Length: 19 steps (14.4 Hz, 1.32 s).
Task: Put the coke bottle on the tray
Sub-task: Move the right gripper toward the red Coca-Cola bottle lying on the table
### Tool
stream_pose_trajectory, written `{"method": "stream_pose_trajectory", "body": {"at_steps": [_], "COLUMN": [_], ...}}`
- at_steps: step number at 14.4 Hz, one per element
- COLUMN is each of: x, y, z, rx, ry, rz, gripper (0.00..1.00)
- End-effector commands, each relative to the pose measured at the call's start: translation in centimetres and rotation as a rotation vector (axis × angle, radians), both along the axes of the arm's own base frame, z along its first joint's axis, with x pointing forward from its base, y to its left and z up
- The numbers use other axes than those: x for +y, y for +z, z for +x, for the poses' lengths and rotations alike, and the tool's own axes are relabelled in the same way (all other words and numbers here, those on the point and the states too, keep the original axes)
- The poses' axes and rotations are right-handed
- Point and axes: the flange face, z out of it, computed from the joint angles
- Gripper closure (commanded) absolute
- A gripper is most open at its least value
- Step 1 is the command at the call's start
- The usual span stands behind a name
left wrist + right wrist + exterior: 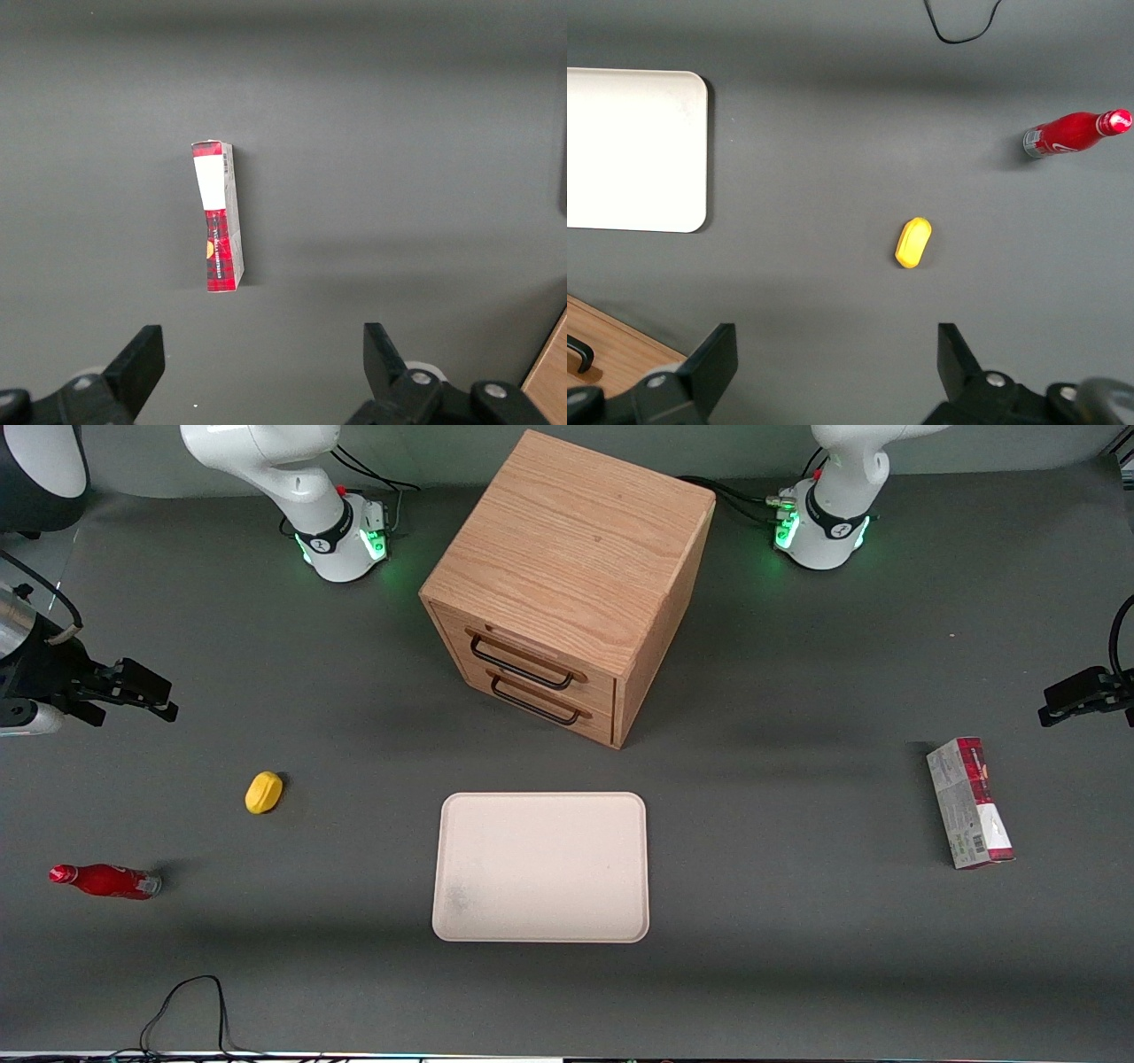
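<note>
The coke bottle needs to go on the tray (541, 866), so my right gripper should next grab the bottle by its cap end (66, 873).
The coke bottle (104, 880) lies on its side on the grey table at the working arm's end, near the front edge; it also shows in the right wrist view (1076, 134). The cream tray (541, 866) lies flat in the middle, in front of the wooden drawer cabinet, and its corner shows in the right wrist view (633, 149). My right gripper (146, 691) hovers high above the table, farther from the front camera than the bottle and well apart from it. It is open and empty, with fingers (713, 359) spread wide.
A small yellow object (264, 792) lies between the gripper and the bottle, seen also in the right wrist view (913, 243). A wooden two-drawer cabinet (567, 584) stands mid-table. A red-and-white carton (970, 802) lies toward the parked arm's end. A black cable (182, 1010) loops at the front edge.
</note>
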Motion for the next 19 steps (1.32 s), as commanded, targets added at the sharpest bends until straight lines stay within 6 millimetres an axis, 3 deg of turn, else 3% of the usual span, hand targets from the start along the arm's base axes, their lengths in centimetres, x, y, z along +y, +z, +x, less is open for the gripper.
{"method": "stream_pose_trajectory", "body": {"at_steps": [1,4,6,8,11,13,16,19], "x": [0.2,0.4,0.4,-0.7,-5.8,-9.1,-16.4,-20.5], "y": [0.3,0.3,-0.9,-0.5,-1.9,-3.7,-7.3,-11.7], "z": [-0.9,-1.0,-1.8,-1.7,0.3,2.2,6.0,8.8], "rx": [-0.005,-0.003,0.082,0.089,0.064,0.044,0.074,0.056], "ry": [-0.002,-0.001,0.001,-0.005,-0.082,-0.013,0.018,0.050], "rz": [-0.022,-0.014,-0.015,-0.022,-0.036,-0.058,-0.109,-0.148], "gripper": [0.00,0.00,0.00,0.00,0.00,0.00,0.00,0.00]}}
